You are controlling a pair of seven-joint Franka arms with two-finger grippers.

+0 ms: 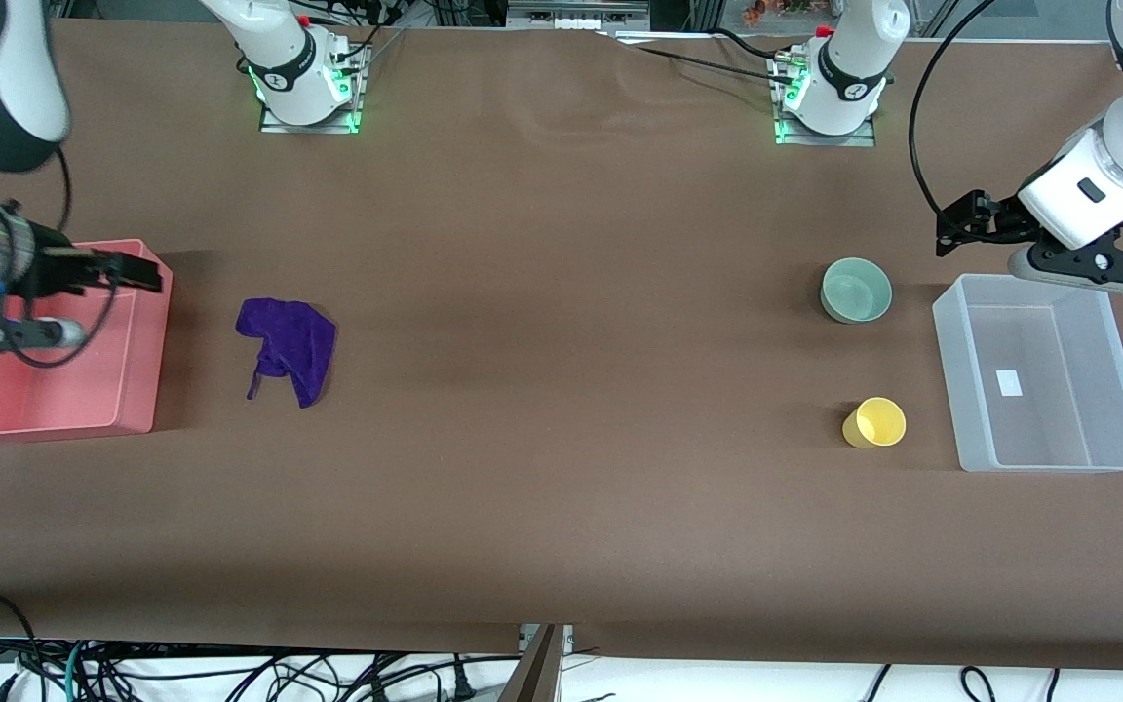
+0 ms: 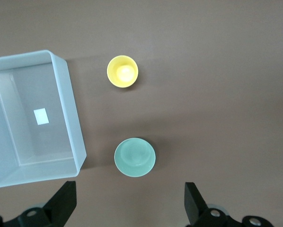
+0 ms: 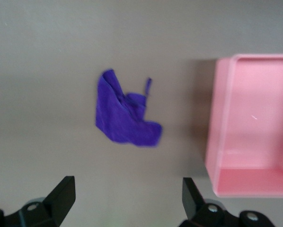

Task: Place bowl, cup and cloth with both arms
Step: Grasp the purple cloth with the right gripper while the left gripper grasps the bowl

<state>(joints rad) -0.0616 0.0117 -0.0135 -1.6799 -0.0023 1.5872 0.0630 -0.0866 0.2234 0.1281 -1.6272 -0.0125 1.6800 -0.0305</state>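
Note:
The robot's right gripper needs to grab the purple cloth by its wide crumpled body (image 1: 288,329), which leaves the thin loop free, and the cloth can then be placed in the pink bin (image 1: 78,380).
The pale green bowl (image 1: 855,291) stands open side up on the brown table, toward the left arm's end. The yellow cup (image 1: 875,422) stands nearer the front camera than the bowl. The purple cloth (image 1: 289,346) lies crumpled toward the right arm's end. My left gripper (image 1: 956,229) is open and holds nothing, up in the air over the table beside the bowl. Its wrist view shows the bowl (image 2: 135,157) and the cup (image 2: 122,71) ahead of the gripper (image 2: 130,203). My right gripper (image 1: 133,273) is open and holds nothing, up in the air over the table beside the pink bin. Its wrist view shows the cloth (image 3: 125,118) ahead of the gripper (image 3: 127,198).
A translucent white bin (image 1: 1049,458) stands beside the bowl and cup at the left arm's end of the table; it also shows in the left wrist view (image 2: 70,109). A pink bin (image 1: 64,419) stands beside the cloth at the right arm's end; it also shows in the right wrist view (image 3: 222,118).

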